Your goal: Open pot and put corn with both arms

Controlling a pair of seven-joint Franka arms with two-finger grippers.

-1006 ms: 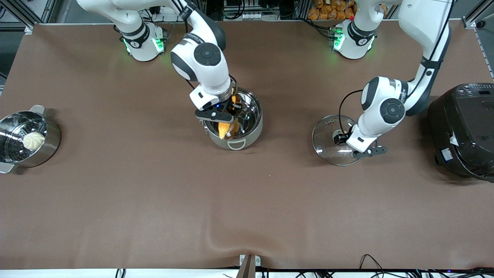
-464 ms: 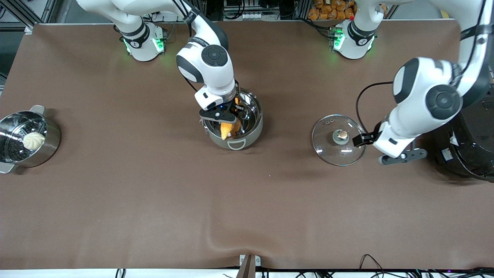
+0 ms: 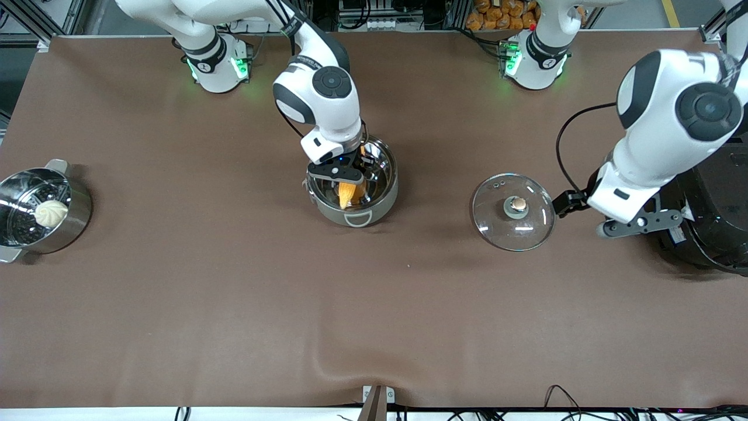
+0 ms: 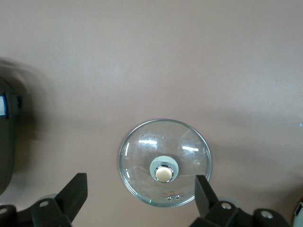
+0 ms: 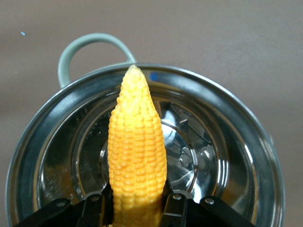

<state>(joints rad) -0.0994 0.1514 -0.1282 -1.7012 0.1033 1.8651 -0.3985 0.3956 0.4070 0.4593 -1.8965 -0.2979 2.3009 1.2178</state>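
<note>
My right gripper should open: the corn is low inside the pot's rim and would rest there.
The shiny steel pot (image 3: 374, 202) stands open in the middle of the table. My right gripper (image 3: 345, 175) is over the pot, shut on the yellow corn (image 3: 346, 195). The corn's tapered tip points into the pot. In the right wrist view the corn (image 5: 137, 151) sits between the fingers (image 5: 173, 208) within the pot's rim (image 5: 227, 94). The glass lid (image 3: 513, 225) with its bronze knob (image 3: 517, 204) lies flat on the table toward the left arm's end. My left gripper (image 3: 637, 223) is open and empty, high up beside the lid (image 4: 142, 146).
A large black rice cooker (image 3: 707, 204) stands at the left arm's end of the table, under the left arm. A steel steamer pot (image 3: 73, 219) with a white bun (image 3: 51, 213) stands at the right arm's end.
My left gripper has risen off the lid and swung toward the rice cooker; the lid stays on the table. My right gripper has shifted the corn a little farther over the pot.
</note>
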